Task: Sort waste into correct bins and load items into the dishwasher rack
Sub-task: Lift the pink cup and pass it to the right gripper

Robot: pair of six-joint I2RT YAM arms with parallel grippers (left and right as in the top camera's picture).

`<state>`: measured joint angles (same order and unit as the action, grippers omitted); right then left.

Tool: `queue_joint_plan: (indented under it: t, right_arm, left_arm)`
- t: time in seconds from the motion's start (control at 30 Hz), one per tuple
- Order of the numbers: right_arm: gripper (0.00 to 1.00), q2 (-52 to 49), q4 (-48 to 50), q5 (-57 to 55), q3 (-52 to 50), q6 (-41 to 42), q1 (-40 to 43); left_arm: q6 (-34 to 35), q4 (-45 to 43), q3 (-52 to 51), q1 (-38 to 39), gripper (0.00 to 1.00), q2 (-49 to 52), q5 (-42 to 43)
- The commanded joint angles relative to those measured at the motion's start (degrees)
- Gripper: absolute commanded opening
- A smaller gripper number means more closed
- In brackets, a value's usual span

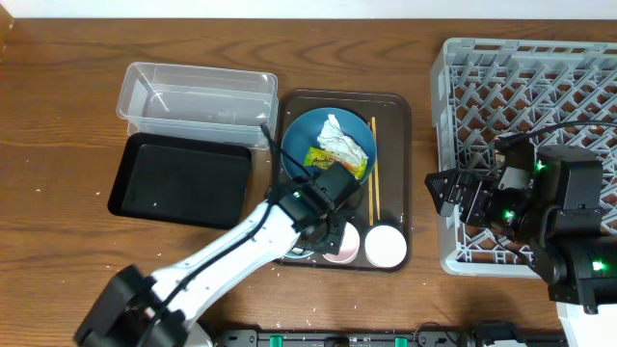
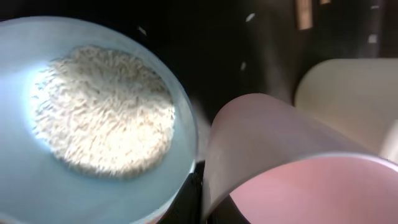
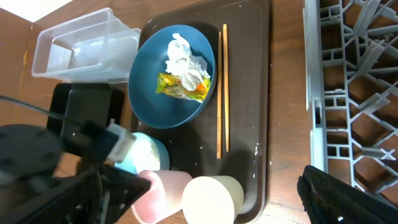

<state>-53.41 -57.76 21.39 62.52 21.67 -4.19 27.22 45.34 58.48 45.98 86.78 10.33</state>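
I need to grab the pink cup (image 2: 298, 186) around its outer body (image 2: 272, 135) with my right gripper to load the rack, and leave the cup's side to my left gripper.
On the brown serving tray (image 1: 400, 116), a blue plate (image 1: 308, 135) holds a crumpled tissue (image 1: 337, 140) and a yellow-green wrapper (image 1: 323, 159). Chopsticks (image 1: 373, 169) lie beside the plate. My left gripper (image 1: 326, 231) is low over the tray's front. In the left wrist view its fingers (image 2: 205, 205) straddle the wall of the pink cup (image 2: 298, 186), shut on it. The light blue bowl (image 2: 37, 186) holds rice (image 2: 102, 109) just left of the pink cup. The white cup (image 1: 386, 246) stands to the right. My right gripper (image 1: 436, 190) is open and empty between tray and rack (image 1: 521, 87).
The clear tub (image 1: 198, 96) stands at the back left, and the black tray (image 1: 178, 178) lies in front of it. Both are left of the brown tray. The left arm crosses the table's front from the lower left. A few rice grains lie on the brown tray (image 3: 249, 93).
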Motion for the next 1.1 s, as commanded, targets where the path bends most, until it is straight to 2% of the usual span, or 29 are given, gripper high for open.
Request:
queue_joint_plan:
  t: [0.0, 0.23, 0.33, 0.47, 0.7, 0.83, 0.93, 1.07]
  right_arm:
    - [0.99, 0.15, -0.17, 0.04, 1.01, -0.72, 1.2]
    - [0.99, 0.15, -0.31, 0.09, 1.01, -0.7, 1.2]
    - [0.99, 0.15, 0.5, 4.02, 1.01, -2.05, 1.11]
    - [0.99, 0.15, 3.72, 24.87, 1.01, -14.12, 0.11]
    - [0.99, 0.15, 9.66, 33.27, 1.01, -17.49, -7.61]
    - [0.99, 0.13, 17.51, 34.56, 1.01, -17.46, -13.4]
    - [0.99, 0.0, 21.11, 34.56, 1.01, -17.49, -16.55]
    - [0.88, -0.52, 23.3, 34.58, 1.01, -17.51, -19.1]
  left_arm:
    - [0.74, 1.42, 0.79, -0.11, 0.06, -5.77, -0.5]
    - [2.1, 4.44, 1.01, -6.1, 0.06, -18.18, 1.6]
    - [2.23, 1.77, 1.01, -11.26, 0.06, -22.43, 10.58]
    - [1.97, -5.73, 1.01, -17.75, 0.06, -24.76, 29.88]
    - [5.11, -17.7, 1.01, -22.38, 0.06, -23.65, 54.8]
    - [9.14, -25.44, 1.01, -22.45, 0.06, -23.41, 63.12]
    - [11.13, -29.29, 1.01, -22.45, 0.06, -23.43, 66.34]
    - [12.59, -32.13, 1.01, -22.45, 0.06, -23.45, 67.73]
